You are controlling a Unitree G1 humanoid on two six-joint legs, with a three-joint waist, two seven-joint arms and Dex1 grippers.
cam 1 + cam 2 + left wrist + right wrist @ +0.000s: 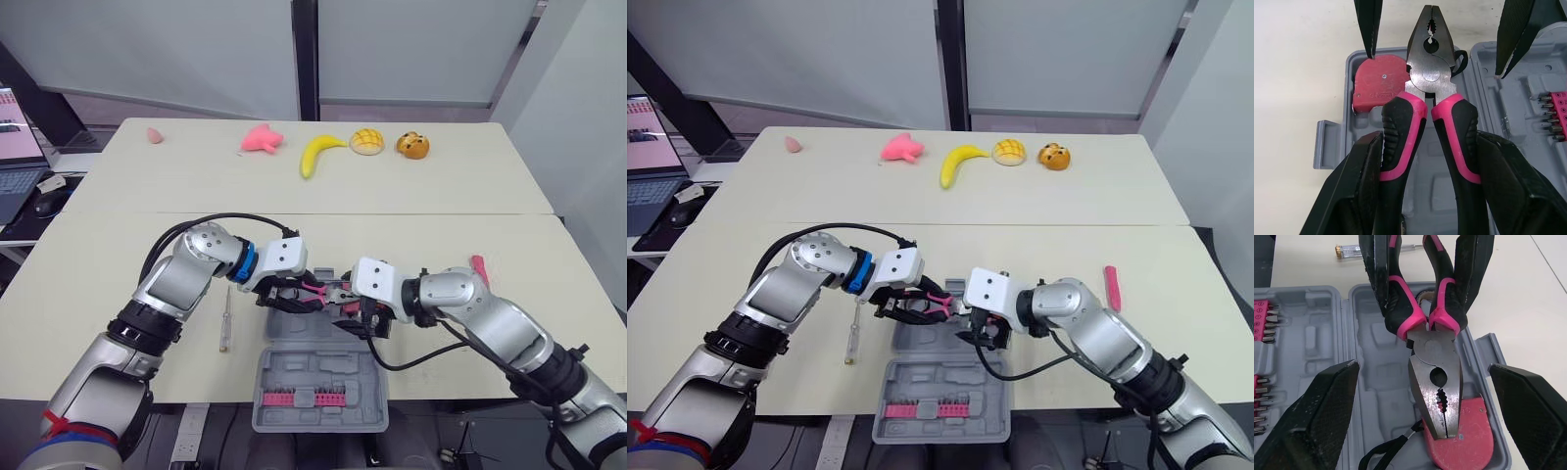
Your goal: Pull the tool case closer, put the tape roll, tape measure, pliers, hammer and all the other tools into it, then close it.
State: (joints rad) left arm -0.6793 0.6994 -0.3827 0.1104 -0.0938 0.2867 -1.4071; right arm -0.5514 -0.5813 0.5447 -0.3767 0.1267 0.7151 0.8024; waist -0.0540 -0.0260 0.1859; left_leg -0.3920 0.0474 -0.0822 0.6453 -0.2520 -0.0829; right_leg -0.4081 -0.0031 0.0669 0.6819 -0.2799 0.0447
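The right gripper grabs the pliers by their steel head [339,295] [1436,374] next, as that head stands free and my left gripper's fingers already hold both handles.
The grey tool case [318,377] lies open at the table's front edge, with a pink bit rack [304,397] in its near half. A red tape measure [1376,81] sits in a corner pocket of the far half. My left gripper [292,292] is shut on the pink-and-black handles of the pliers [1430,73], holding them just above that half, steel head over the tape measure [1462,431]. My right gripper [1422,366] is open, its fingers [1369,24] spread wide on either side of the pliers' head without touching it.
A screwdriver [225,318] lies on the table left of the case. A pink tool [479,267] rests to the right behind my right arm. Far back are a banana [318,152], a pink toy [262,139], a bun [366,142] and a laptop [15,166].
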